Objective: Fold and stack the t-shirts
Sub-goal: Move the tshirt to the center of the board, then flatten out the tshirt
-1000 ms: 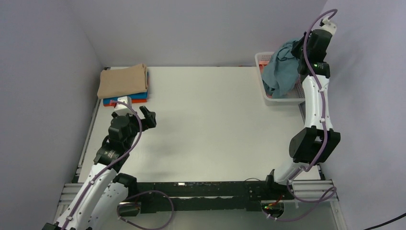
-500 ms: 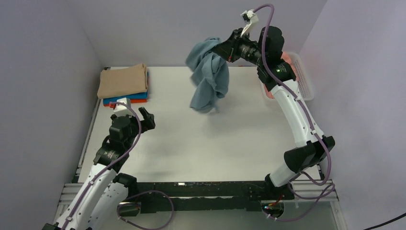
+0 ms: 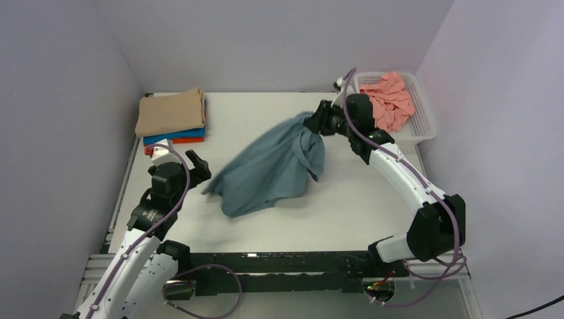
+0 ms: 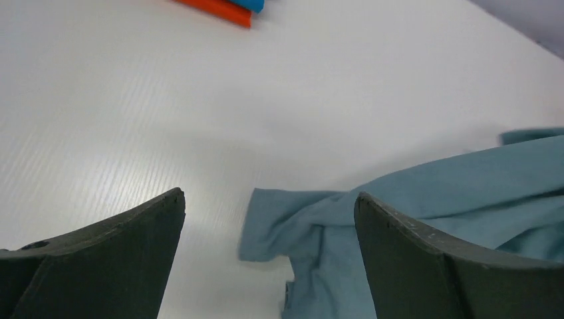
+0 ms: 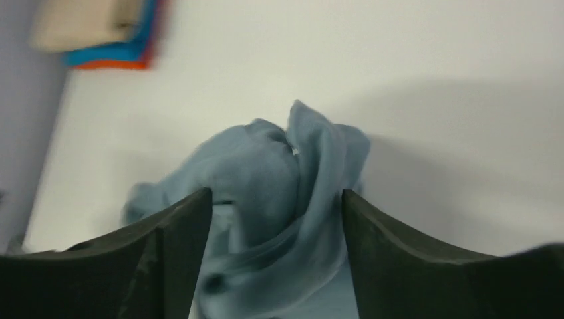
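I need to stretch the teal-grey t-shirt [image 3: 273, 166] flat for folding, so next I should pick it up with my left gripper by its loose end opposite my right gripper.
The teal-grey t-shirt [image 3: 273, 166] lies crumpled and partly spread on the middle of the table. My right gripper [image 3: 318, 123] hovers at its far right end with the jaws open. In the right wrist view the bunched cloth [image 5: 279, 166] sits loose between and below the fingers of that gripper [image 5: 276, 193]. My left gripper [image 3: 199, 166] stands open just left of the shirt. In the left wrist view one sleeve [image 4: 292, 219] lies between the fingers of this gripper [image 4: 269, 195]. A folded stack sits at the back left: tan t-shirt [image 3: 171, 111] over blue [image 3: 183, 135] and orange [image 3: 154, 143]. A salmon pink t-shirt [image 3: 389, 100] is in the basket.
The white perforated basket [image 3: 425, 126] stands at the back right corner, close to the right wall. Grey walls close in the table on the left, back and right. The arm bases and a black rail [image 3: 279, 266] run along the near edge.
My right arm swung the teal-grey t-shirt out of the basket, over the table, and down onto its middle. Its jaws have opened and let go. The left gripper barely shifted.
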